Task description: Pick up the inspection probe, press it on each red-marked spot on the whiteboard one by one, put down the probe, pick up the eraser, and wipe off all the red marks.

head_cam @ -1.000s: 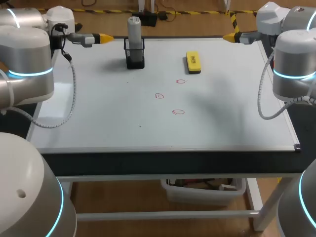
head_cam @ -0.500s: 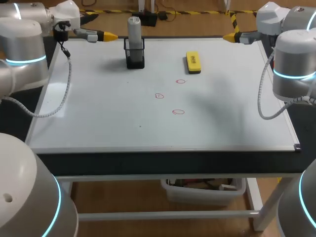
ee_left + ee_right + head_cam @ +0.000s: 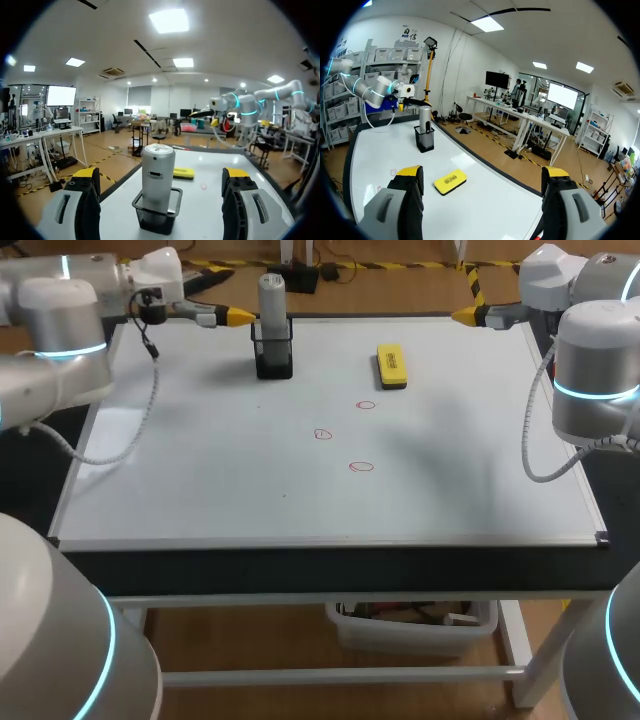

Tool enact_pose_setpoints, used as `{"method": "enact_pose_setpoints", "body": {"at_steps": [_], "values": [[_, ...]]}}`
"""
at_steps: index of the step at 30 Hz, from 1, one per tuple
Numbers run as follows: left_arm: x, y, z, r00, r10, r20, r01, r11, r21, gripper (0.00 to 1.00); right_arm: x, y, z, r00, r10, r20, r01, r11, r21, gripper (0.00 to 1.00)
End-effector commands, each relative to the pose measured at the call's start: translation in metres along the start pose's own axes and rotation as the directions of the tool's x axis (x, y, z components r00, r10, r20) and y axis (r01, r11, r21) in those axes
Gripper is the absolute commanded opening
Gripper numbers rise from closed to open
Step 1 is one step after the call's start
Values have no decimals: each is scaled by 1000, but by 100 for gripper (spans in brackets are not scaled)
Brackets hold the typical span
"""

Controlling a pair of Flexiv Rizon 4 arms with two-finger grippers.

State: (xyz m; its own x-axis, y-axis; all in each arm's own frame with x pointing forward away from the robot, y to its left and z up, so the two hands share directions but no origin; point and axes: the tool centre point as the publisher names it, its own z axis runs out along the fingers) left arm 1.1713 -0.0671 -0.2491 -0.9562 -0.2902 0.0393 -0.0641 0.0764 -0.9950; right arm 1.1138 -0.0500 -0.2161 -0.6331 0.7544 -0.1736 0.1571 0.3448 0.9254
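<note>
The left gripper grips the probe by its upper body (image 3: 272,302) (image 3: 158,167) next, to keep the inspection probe's lower end free to press each red-marked spot.
The grey inspection probe (image 3: 271,298) stands upright in a black mesh holder (image 3: 273,352) at the back of the whiteboard (image 3: 200,470). My left gripper (image 3: 240,315) hovers open just left of the probe, tips pointing at it. In the left wrist view the probe (image 3: 158,170) stands ahead of my open left gripper (image 3: 160,181), centred between its fingers but beyond the tips. The yellow eraser (image 3: 391,365) lies right of the holder. Three red marks (image 3: 365,405), (image 3: 322,434), (image 3: 361,467) sit mid-board. My right gripper (image 3: 460,314) rests open at the back right edge; the eraser (image 3: 450,181) lies ahead of it.
The whiteboard covers most of the table; its front edge and right corner (image 3: 600,537) border a dark strip. A bin (image 3: 410,625) sits under the table. The holder (image 3: 424,141) is the only upright obstacle on the board.
My left arm has swung right along the back edge, bringing its open gripper close to the probe. The right arm, eraser and marks have not moved.
</note>
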Motion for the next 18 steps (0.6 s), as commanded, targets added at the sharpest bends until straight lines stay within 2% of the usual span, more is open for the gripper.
{"method": "enact_pose_setpoints", "body": {"at_steps": [1, 8, 18], "values": [[-14, 8, 20, 994, -3, -113, 4, 1000, 8, 100, 0, 0, 0, 1000, 0, 0, 0, 1000, 0, 100], [-12, 13, 37, 990, -8, -140, 11, 1000, 20, 100, 0, 0, 0, 1000, 0, 0, 0, 1000, 0, 100], [-4, 18, 55, 993, -26, -119, 31, 999, 38, 100, 0, 0, 0, 1000, 0, 0, 0, 1000, 0, 100]]}}
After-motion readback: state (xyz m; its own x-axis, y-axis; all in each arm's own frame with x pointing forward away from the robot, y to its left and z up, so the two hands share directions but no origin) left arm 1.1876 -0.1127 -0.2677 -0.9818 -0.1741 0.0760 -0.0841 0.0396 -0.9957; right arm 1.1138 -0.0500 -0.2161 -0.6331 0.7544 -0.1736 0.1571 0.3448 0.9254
